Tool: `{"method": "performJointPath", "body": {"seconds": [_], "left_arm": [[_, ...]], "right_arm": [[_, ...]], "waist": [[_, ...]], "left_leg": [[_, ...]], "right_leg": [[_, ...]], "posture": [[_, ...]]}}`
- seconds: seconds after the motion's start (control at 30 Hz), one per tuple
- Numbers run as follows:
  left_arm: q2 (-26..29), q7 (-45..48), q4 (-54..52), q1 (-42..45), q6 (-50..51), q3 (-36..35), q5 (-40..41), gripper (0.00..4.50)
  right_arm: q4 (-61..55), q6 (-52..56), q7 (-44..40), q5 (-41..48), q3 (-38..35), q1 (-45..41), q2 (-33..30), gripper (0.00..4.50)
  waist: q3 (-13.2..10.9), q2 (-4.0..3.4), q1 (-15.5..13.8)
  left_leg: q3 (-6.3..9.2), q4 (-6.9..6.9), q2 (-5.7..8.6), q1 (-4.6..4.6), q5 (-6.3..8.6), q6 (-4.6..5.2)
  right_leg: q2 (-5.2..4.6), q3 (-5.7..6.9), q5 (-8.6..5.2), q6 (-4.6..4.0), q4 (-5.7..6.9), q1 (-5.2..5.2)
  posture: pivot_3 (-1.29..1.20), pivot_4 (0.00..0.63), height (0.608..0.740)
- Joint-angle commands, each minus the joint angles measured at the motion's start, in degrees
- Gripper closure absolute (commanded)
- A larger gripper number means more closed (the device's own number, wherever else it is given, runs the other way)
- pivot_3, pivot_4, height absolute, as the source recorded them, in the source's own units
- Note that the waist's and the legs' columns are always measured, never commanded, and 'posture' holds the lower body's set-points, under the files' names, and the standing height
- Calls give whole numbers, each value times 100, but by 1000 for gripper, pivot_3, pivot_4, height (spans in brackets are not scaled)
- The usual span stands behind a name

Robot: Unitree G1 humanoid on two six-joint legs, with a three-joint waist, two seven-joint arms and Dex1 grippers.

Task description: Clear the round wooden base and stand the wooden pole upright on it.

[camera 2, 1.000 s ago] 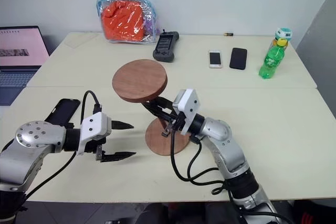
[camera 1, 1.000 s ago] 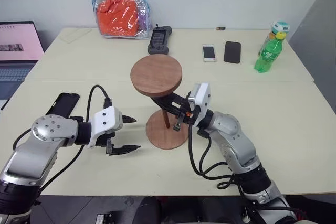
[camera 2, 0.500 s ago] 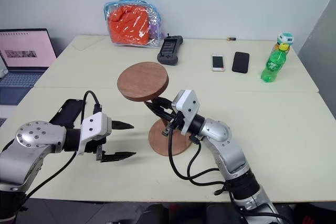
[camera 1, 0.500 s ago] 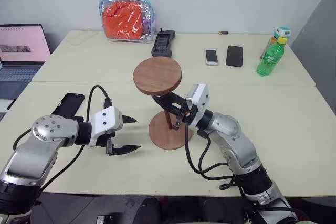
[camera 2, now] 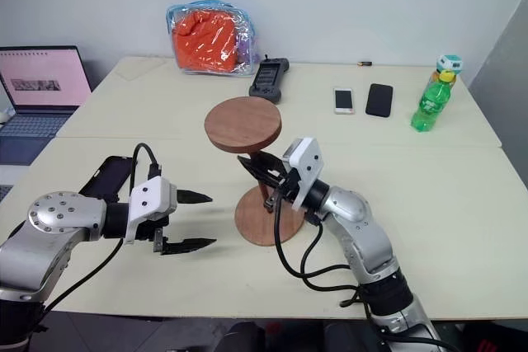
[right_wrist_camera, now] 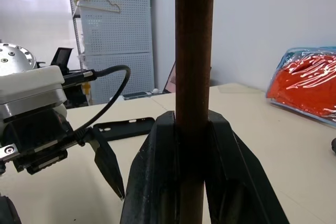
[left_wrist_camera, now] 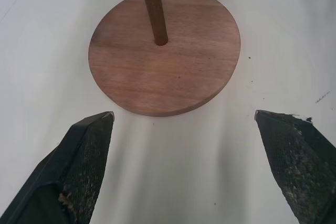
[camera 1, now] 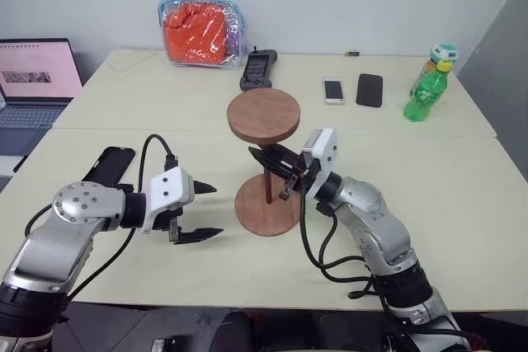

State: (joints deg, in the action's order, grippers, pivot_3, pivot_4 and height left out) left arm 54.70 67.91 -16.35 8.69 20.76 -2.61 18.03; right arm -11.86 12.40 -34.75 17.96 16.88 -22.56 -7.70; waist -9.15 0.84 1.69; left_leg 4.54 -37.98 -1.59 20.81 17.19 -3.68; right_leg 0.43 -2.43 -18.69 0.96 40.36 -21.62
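The pole's lower end rests at the centre of the round base, so the wooden pole would stand. It is now time for my right gripper to open.
The round wooden base lies flat on the table in front of me, with nothing else on it. The wooden pole stands nearly upright with its lower end at the base's centre. Its fixed disc is on top. My right gripper is shut on the pole partway up, and its fingers clamp the pole from both sides. My left gripper hovers open to the left of the base, apart from it, fingers spread wide.
A black phone case lies beyond my left arm. A laptop sits at the far left. At the back are an orange bag, a black handheld device, two phones and a green bottle.
The pole has swung from leaning left to nearly upright, its top disc moving right over the base, with my right gripper still on it. My left gripper has stayed put.
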Motion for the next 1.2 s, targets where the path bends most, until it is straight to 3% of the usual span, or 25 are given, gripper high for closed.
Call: {"method": "performJointPath", "body": {"seconds": [0.03, 0.3, 0.37, 0.83, 1.13, 1.2], "left_arm": [[-27, -64, -148, 98, -24, -86, 112, 0], [-38, -80, -145, 163, -6, -57, 112, 0], [-38, -83, -143, 167, -11, -52, 109, 0], [-89, -83, -153, 178, -10, -71, 169, 0], [-244, -242, -222, 383, 355, -276, 660, 0], [-279, -336, -221, 446, 481, -356, 786, 0]], "right_arm": [[327, 330, -11, -188, 88, 285, -192, 4260], [101, 465, -31, -88, 66, 126, -194, 4260], [65, 497, -3, -56, 39, 90, -171, 3559], [-439, 825, -390, 19, 68, 192, -405, 150], [-954, 956, -1007, -5, -43, 401, -1414, 41], [-1166, 1040, -1245, 174, -346, 563, -1859, 41]], "waist": [[0, 0, -1], [-2, -3, -1], [-2, -3, -1], [-34, -15, 22], [-38, -13, 8], [-40, -15, 13]], "left_leg": [[0, 1, 0, 0, 0, 0], [3, 6, -1, 1, 1, 1], [4, 7, -1, 1, 1, 1], [2, 17, -8, 23, 3, 2], [4, 13, -3, 29, 3, 2], [3, 12, -2, 29, 3, 2]], "right_leg": [[0, 1, 0, 0, -3, 1], [-1, 4, 0, 0, -19, 8], [-1, 5, 0, 0, -22, 9], [-1, 3, 0, -1, -30, -16], [-1, 6, 1, -1, -34, -15], [-1, 3, 1, -1, -34, -15]], "posture": [[0, 150, 740], [0, 150, 740], [0, 150, 740], [0, 150, 740], [0, 150, 740], [0, 150, 740]]}}
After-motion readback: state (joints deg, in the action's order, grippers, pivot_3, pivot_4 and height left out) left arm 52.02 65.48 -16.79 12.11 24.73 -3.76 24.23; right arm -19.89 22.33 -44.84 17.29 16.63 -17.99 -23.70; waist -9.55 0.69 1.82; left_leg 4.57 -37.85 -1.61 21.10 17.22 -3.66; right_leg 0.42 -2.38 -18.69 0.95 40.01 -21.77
